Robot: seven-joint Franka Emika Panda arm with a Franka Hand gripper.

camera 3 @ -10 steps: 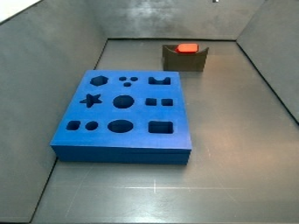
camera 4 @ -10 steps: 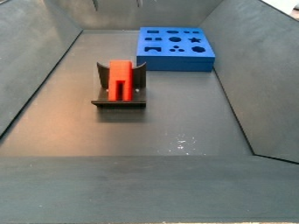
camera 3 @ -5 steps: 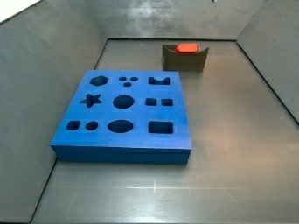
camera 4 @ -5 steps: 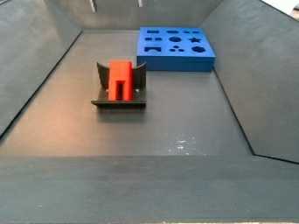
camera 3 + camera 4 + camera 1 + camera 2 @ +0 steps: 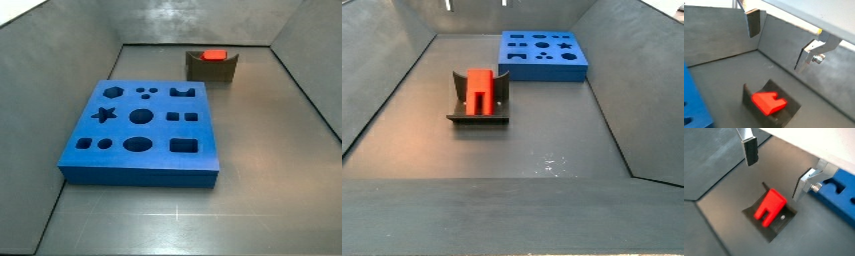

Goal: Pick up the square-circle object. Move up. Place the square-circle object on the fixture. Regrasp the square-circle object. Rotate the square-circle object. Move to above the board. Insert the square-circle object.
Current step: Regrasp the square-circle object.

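Note:
The red block should be picked up next by its solid head point(image 5: 765, 101), so that my gripper can lift the square-circle object from the fixture.
The red square-circle object point(image 5: 480, 92) stands on the dark fixture point(image 5: 476, 120) on the floor; it also shows in a side view point(image 5: 211, 55) and in both wrist views point(image 5: 767, 102) point(image 5: 771, 208). My gripper point(image 5: 777, 170) is open and empty, high above the fixture and apart from the object. In a wrist view point(image 5: 779, 40) the silver fingers point(image 5: 753, 22) stand wide apart with nothing between them. Only its fingertips point(image 5: 449, 6) show at the upper edge of a side view. The blue board point(image 5: 140, 130) with shaped holes lies flat on the floor.
Grey walls enclose the floor on all sides. The board point(image 5: 543, 55) sits near the far wall, beyond the fixture point(image 5: 211, 70). It shows at the edge of both wrist views point(image 5: 694, 105) point(image 5: 841, 190).

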